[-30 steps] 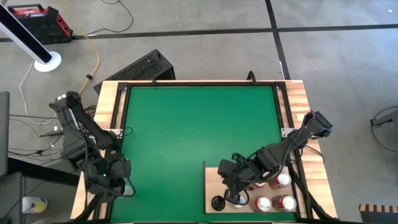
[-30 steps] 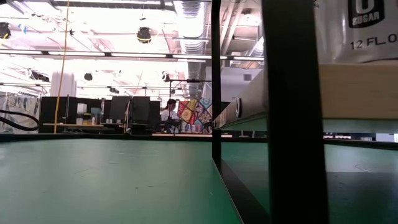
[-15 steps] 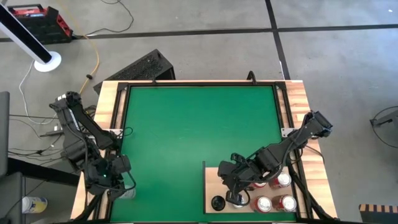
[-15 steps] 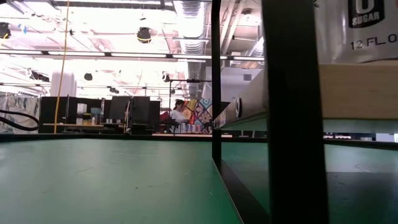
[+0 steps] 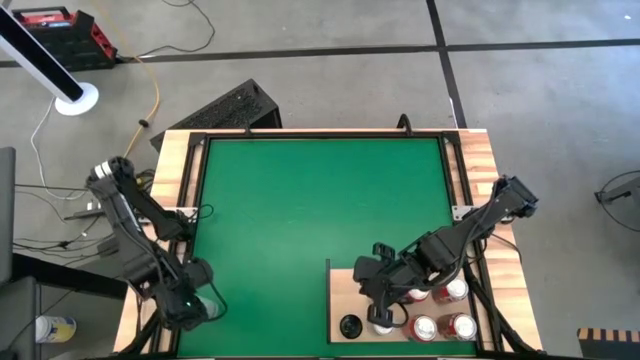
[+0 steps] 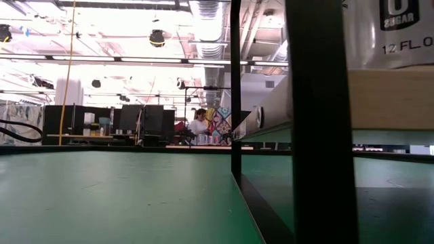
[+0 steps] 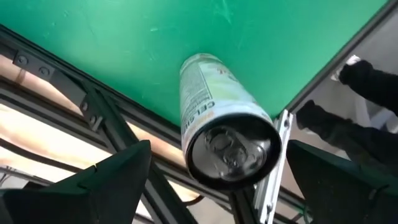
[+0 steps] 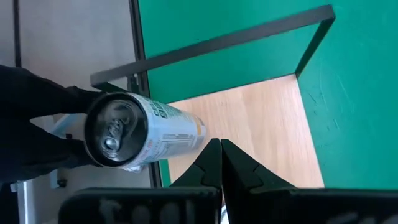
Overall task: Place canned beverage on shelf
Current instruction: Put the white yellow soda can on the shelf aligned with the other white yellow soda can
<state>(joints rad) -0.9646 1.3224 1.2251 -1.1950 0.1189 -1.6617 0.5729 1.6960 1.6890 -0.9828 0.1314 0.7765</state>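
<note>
My left gripper should next pick up the pale green-and-white can by its upper body below the can's rim [image 7: 225, 112], to place the can on the shelf.
A pale green-and-white can [image 7: 224, 124] stands upright on the green mat [image 5: 300, 200], at its near left corner by the black frame rail. My left gripper [image 5: 190, 305] hangs over it, open. Its fingers [image 7: 112, 180] stand on either side of the can's top with a gap on each side. The shelf [image 5: 345, 290], a pale wood panel on a black frame, sits at the near right. My right gripper [image 5: 383, 305] hovers over it, shut. Beside that gripper a white can [image 8: 134, 134] stands on the shelf.
Four red-topped cans [image 5: 440, 315] and a dark-topped one [image 5: 349, 325] stand on the shelf. In the low view the shelf's black posts [image 6: 319, 122] and wood edge [image 6: 393, 95] fill the right. The middle and far parts of the mat are open green.
My left gripper has gone down and toward the table's near edge, over the green-and-white can, and its wrist has rolled. The can has stayed where it was.
</note>
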